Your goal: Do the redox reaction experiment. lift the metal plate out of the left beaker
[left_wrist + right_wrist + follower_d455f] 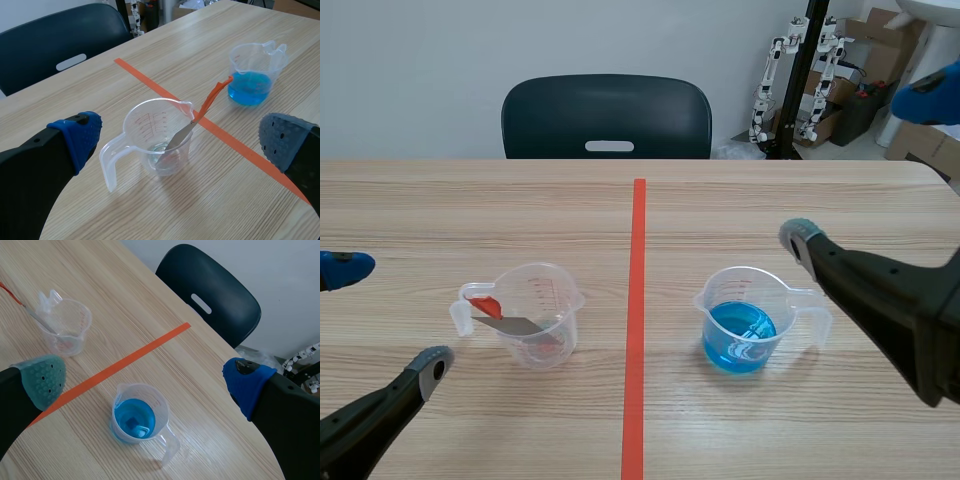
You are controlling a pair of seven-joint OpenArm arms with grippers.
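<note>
My right gripper grabs the metal plate by its orange-red end (487, 306) (11, 294) next, since the beaker's sides surround the lower part of the plate.
The left beaker (536, 316) is clear plastic with a handle toward my left arm. A thin metal plate (510, 325) with an orange-red grip end (485, 305) leans inside it, over the rim. My left gripper (385, 318) is open near the beaker's handle side, touching nothing. In the left wrist view the beaker (159, 139) and plate (178, 141) lie ahead between the fingers of the left gripper (180, 131); the orange end (214, 98) sticks out past the spout. My right gripper (865, 165) is open and raised over the blue-liquid beaker (743, 322).
The orange-red tape line (636, 320) runs between the two beakers. The blue beaker (135, 415) lies below the right gripper (145, 380), with light glinting on the liquid in it. A dark chair (607, 117) stands at the table's far edge. Boxes and gear sit at the back right.
</note>
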